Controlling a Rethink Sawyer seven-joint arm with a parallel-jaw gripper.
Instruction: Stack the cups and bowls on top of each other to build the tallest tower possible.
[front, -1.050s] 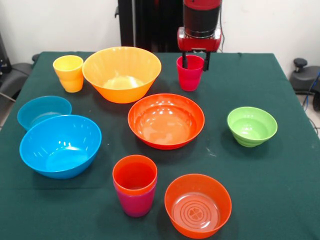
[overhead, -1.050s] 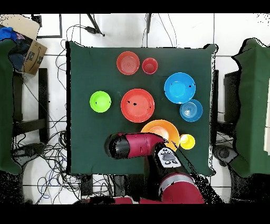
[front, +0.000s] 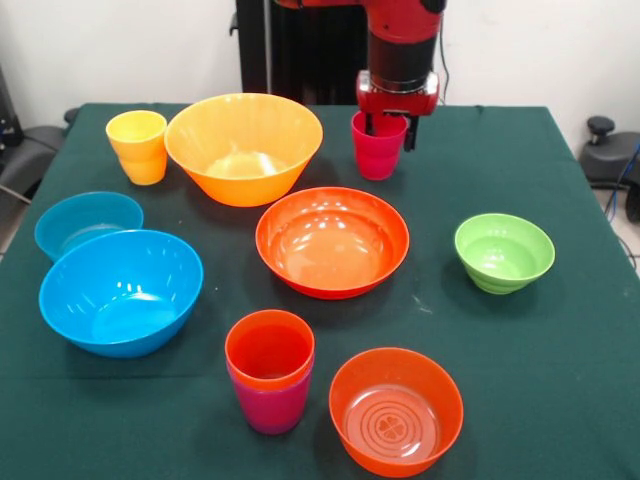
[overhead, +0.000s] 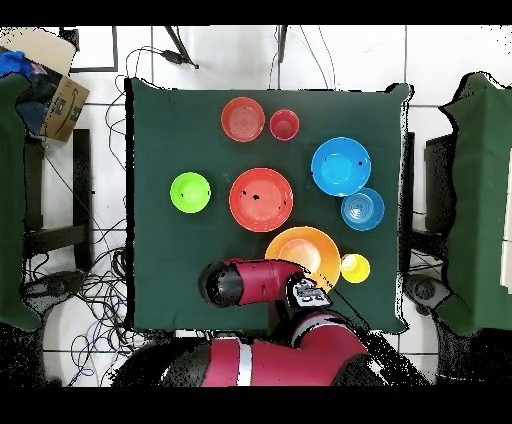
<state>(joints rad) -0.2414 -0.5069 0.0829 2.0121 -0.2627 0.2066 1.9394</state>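
The robot's gripper should grab the crimson cup by its rim (front: 397, 122) next. The crimson cup can then go inside the orange-red cup (front: 270, 347) of the tower.
My gripper (front: 390, 135) hangs at the rim of the crimson cup (front: 378, 150), which stands upright on the table at the far side. The fingers are apart, one by the cup's right edge; I see no grip. The orange-red cup sits nested in the purple cup (front: 270, 372) near the front edge, a two-cup tower; it also shows in the overhead view (overhead: 284, 124). The yellow cup (front: 137, 146) stands alone beside the large orange-yellow bowl (front: 243, 148). In the overhead view my arm (overhead: 255, 282) hides the crimson cup.
The wide red-orange bowl (front: 332, 240) sits mid-table. The large blue bowl (front: 120, 290) and small blue bowl (front: 88, 222) are at the left, the green bowl (front: 504, 252) at the right, and the translucent orange bowl (front: 396, 410) at the front. All stand on a green cloth (front: 560, 380).
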